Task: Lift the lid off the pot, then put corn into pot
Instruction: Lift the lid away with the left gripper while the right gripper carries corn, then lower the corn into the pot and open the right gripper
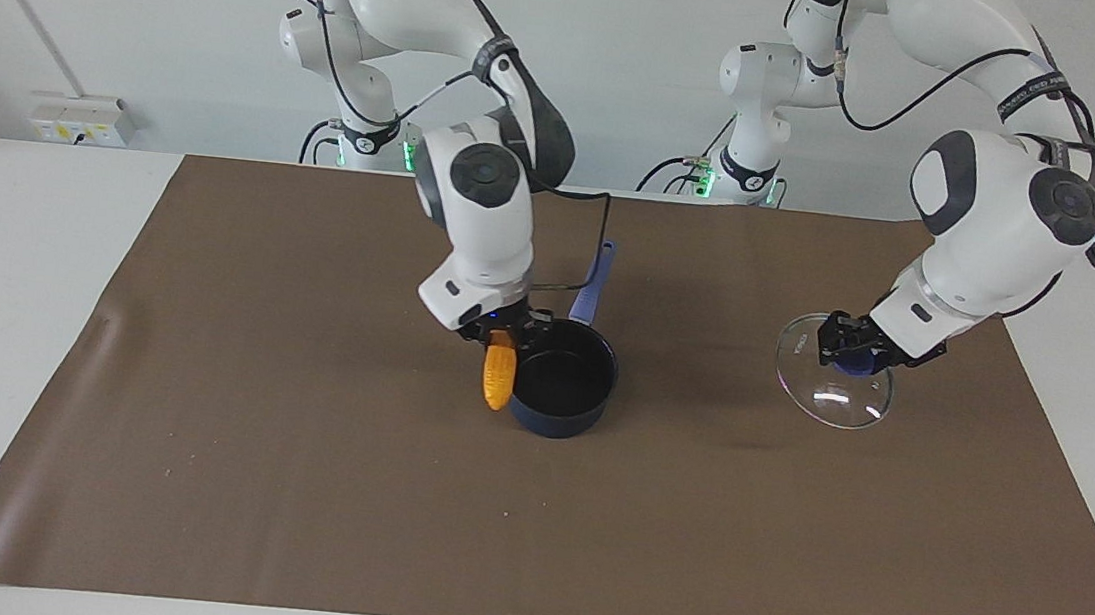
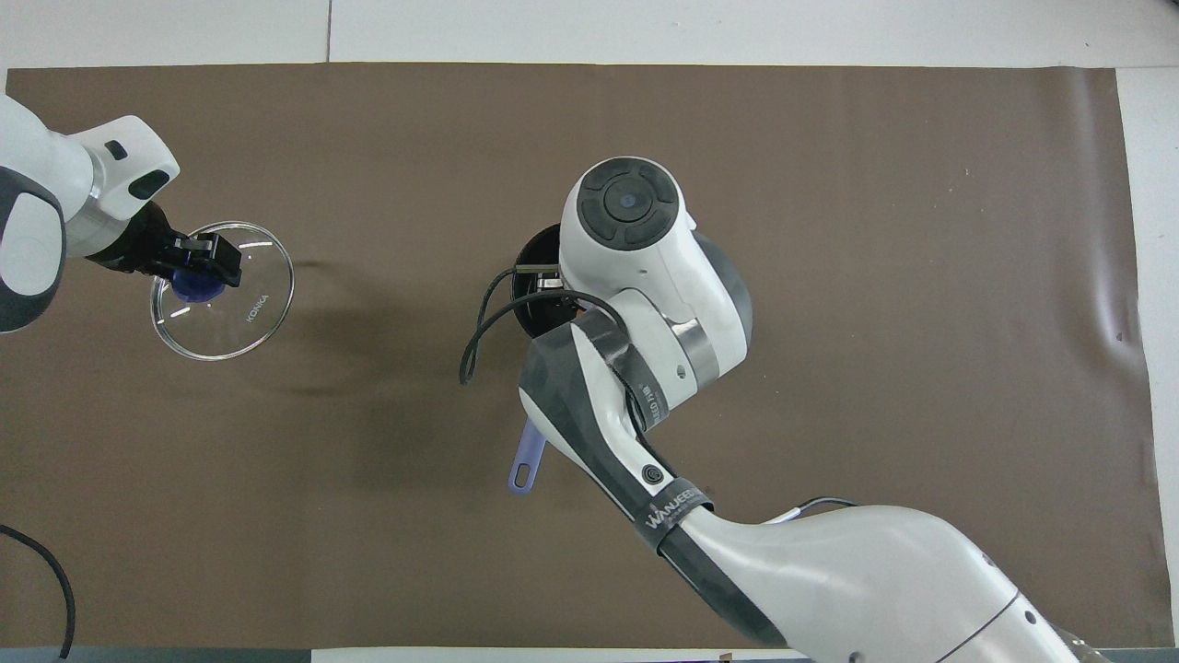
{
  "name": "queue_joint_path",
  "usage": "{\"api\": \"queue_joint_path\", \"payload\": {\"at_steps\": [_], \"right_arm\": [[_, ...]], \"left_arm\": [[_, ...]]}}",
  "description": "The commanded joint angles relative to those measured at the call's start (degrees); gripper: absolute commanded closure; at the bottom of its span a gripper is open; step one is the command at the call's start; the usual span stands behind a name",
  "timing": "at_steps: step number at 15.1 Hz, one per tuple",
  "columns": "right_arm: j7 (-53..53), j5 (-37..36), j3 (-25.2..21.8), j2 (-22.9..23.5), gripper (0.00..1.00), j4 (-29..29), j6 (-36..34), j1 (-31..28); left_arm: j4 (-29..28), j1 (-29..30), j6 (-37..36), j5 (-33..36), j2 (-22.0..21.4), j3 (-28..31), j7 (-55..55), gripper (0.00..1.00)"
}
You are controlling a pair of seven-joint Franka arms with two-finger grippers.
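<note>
The glass lid hangs tilted above the brown mat, so my left gripper should keep holding the lid for now. It should first go down about 9 cm and about 8 cm back toward my base, and only then open to let go of the lid.
The dark blue pot (image 1: 563,379) stands uncovered on the brown mat (image 1: 289,484), its light blue handle (image 1: 593,282) pointing toward the robots. My right gripper (image 1: 503,328) is shut on the orange-yellow corn (image 1: 499,371). The corn hangs tip down just outside the pot's rim, toward the right arm's end of the table. In the overhead view the right arm hides this gripper and the corn; part of the pot (image 2: 532,276) and its handle (image 2: 525,460) show. My left gripper (image 1: 850,352) is shut on the blue knob of the glass lid (image 1: 826,390). It holds the lid tilted, well above the mat toward the left arm's end; the lid also shows in the overhead view (image 2: 235,313).
A black cable loop (image 1: 585,251) from the right wrist hangs over the pot's handle. The mat covers most of the white table (image 1: 6,296). A wall socket (image 1: 83,120) sits at the table's edge near the robots.
</note>
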Motion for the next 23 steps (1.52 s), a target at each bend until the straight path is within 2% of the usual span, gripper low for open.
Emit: {"api": "queue_joint_path", "payload": {"at_steps": [1, 2, 3, 4, 5, 7, 9, 15, 16, 17, 18, 20, 23], "right_arm": [[1.53, -0.57, -0.20, -0.44, 0.95, -2.19, 2.16, 0.11], [2.23, -0.57, -0.20, -0.79, 0.81, -3.33, 3.04, 0.90], [2.67, -0.57, -0.20, -1.05, 0.56, -4.30, 3.40, 1.34], [2.68, -0.57, -0.20, -1.05, 0.16, -4.22, 2.97, 1.26], [2.68, -0.74, -0.46, -1.05, 0.00, -3.70, 2.01, 1.09], [2.50, -2.58, -1.08, -1.31, 0.00, -0.90, -0.89, 0.12], [1.46, -3.46, -1.87, -3.15, 0.00, 0.79, -5.10, -3.47], [-14.77, -3.47, -1.87, -13.95, 0.00, -1.22, -16.52, -17.44], [-18.03, -3.47, -1.87, -16.50, 0.00, -2.45, -18.90, -19.20], [-19.46, -3.47, -1.87, -18.96, 0.00, -4.03, -20.75, -21.31], [-21.04, -3.47, -1.87, -22.03, 0.00, -6.30, -22.07, -23.07], [-26.73, -3.47, -1.87, -27.22, 0.00, -10.79, -21.91, -26.32], [-29.67, -3.47, -1.96, -27.25, 0.00, -10.29, -22.08, -30.54]], "left_arm": [[-11.91, 2.98, 9.07, 0.88, -5.55, -0.33, 3.74, 1.00], [-14.46, 3.24, 11.62, 0.88, -6.16, -0.24, 3.83, 1.00], [-15.71, 3.25, 12.87, 0.88, -6.43, -0.24, 3.92, 1.00], [-16.76, 4.03, 13.23, 0.88, -6.78, -0.24, 3.92, 1.00], [-17.99, 4.47, 14.10, 0.88, -7.22, -0.24, 3.92, 1.00], [-21.50, 4.74, 17.43, 0.79, -8.54, -0.24, 3.31, 1.00], [-24.32, 5.53, 20.08, 0.79, -9.33, -0.24, 3.04, 1.00], [-25.83, 5.88, 23.43, 0.79, -8.63, -0.24, 3.22, 1.00], [-25.83, 5.88, 23.43, 0.88, -8.54, -0.24, 3.57, 0.97], [-25.83, 5.88, 23.43, 0.88, -8.54, -0.24, 3.66, 0.15], [-25.22, 5.80, 23.08, 0.88, -8.46, -0.33, 3.66, 0.00], [-22.77, 5.09, 21.42, 0.88, -8.11, -0.24, 3.57, 0.00], [-13.47, 3.09, 14.23, 0.88, -7.40, -0.59, 3.13, 0.00]]}}
